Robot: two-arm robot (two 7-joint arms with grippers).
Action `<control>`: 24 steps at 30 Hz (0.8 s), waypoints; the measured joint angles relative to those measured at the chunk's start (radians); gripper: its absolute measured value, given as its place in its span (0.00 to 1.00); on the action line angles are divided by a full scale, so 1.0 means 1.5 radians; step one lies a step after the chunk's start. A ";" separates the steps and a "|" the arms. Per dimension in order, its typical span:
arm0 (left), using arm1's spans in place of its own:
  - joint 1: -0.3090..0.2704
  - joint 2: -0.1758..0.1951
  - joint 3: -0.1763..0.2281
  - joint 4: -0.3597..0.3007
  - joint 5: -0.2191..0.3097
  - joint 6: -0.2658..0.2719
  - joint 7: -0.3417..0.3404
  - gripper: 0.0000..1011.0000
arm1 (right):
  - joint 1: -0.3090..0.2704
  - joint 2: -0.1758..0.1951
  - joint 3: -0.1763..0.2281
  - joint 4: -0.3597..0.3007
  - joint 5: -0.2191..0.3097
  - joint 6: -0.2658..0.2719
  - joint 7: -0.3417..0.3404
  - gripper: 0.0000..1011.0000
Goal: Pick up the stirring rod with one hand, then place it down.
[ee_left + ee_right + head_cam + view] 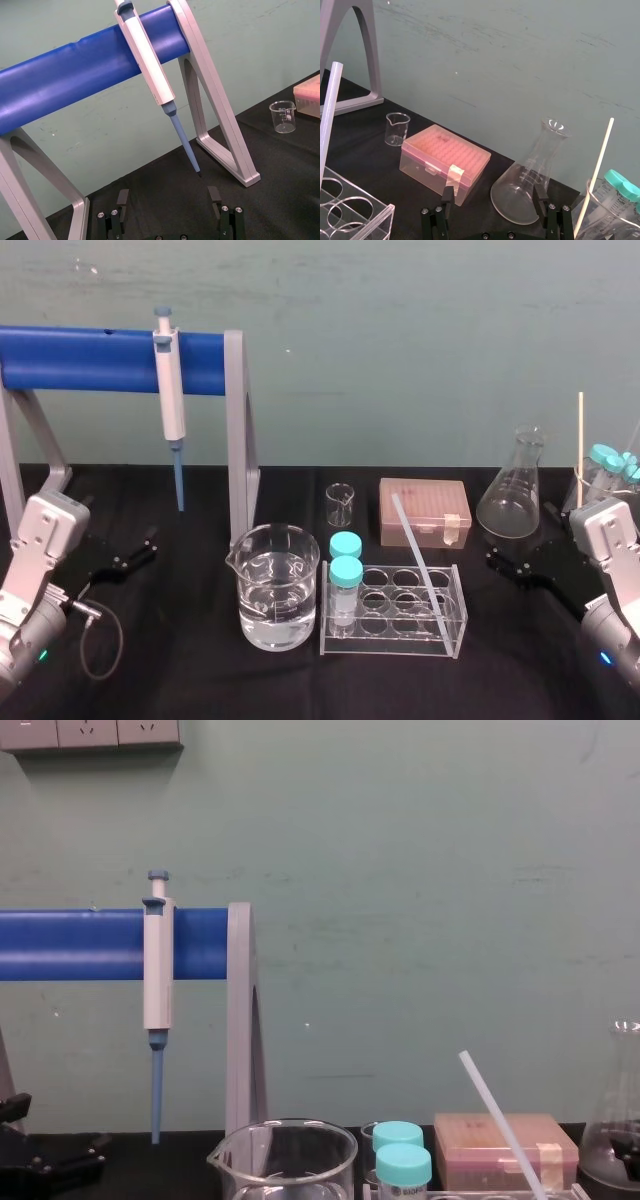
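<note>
The rod's lower end sits down inside the clear tube rack (355, 207). My right gripper needs to grab the rod by its exposed upper part (330, 95) next.
The stirring rod (420, 555) is a thin translucent-white rod leaning at a slant in the clear tube rack (455, 625), its upper end toward the back; it also shows in the right wrist view (329, 115) and the chest view (500, 1120). My right gripper (508, 565) is held open above the table to the right of the rack, apart from the rod, with nothing between its fingers (539, 194). At the far left my left gripper (135, 552) sits open and empty, its fingers (122, 197) spread below the pipette.
A white-and-blue pipette (170, 400) hangs on the blue-barred stand (90, 358). A water-filled beaker (272, 585) and two teal-capped tubes (346, 575) stand left of the rod. Behind are a small beaker (340, 504), pink box (425, 510) and flask (515, 490).
</note>
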 joint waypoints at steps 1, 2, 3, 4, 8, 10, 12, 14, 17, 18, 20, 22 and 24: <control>0.000 0.000 0.000 0.000 0.000 0.000 0.000 0.99 | 0.000 0.000 0.000 0.000 0.000 0.000 0.000 0.99; 0.000 0.000 0.000 0.000 0.000 0.000 0.000 0.99 | 0.000 0.000 0.000 0.000 0.000 0.000 0.000 0.99; 0.000 0.000 0.000 0.000 0.000 0.000 0.000 0.99 | 0.000 0.000 0.000 0.000 0.000 0.000 0.000 0.99; 0.000 0.000 0.000 0.000 0.000 0.000 0.000 0.99 | 0.000 0.000 0.000 0.000 0.000 0.000 0.000 0.99; 0.000 0.000 0.000 0.000 0.000 0.000 0.000 0.99 | 0.000 0.000 0.000 0.000 0.000 0.000 0.000 0.99; 0.000 0.000 0.000 0.000 0.000 0.000 0.000 0.99 | 0.000 0.000 0.000 0.000 0.000 0.000 0.000 0.99; 0.000 0.000 0.000 0.000 0.000 0.000 0.000 0.99 | 0.000 0.000 0.000 0.000 0.000 0.000 0.000 0.99; 0.000 0.000 0.000 0.000 0.000 0.000 0.000 0.99 | 0.000 0.000 0.000 0.000 0.000 0.000 0.000 0.99; 0.000 0.000 0.000 0.000 0.000 0.000 0.000 0.99 | 0.000 0.000 0.000 0.000 0.000 0.000 0.000 0.99; 0.000 0.000 0.000 0.000 0.000 0.000 0.000 0.99 | 0.000 0.000 0.000 0.000 0.000 0.000 0.000 0.99; 0.000 0.000 0.000 0.000 0.000 0.000 0.000 0.99 | 0.000 0.000 0.000 0.000 0.000 0.000 0.000 0.99; 0.000 0.000 0.000 0.000 0.000 0.000 0.000 0.99 | 0.000 0.000 0.000 0.000 0.000 0.000 0.000 0.99; 0.000 0.000 0.000 0.000 0.000 0.000 0.000 0.99 | 0.000 0.000 0.000 0.000 0.000 0.000 0.000 0.99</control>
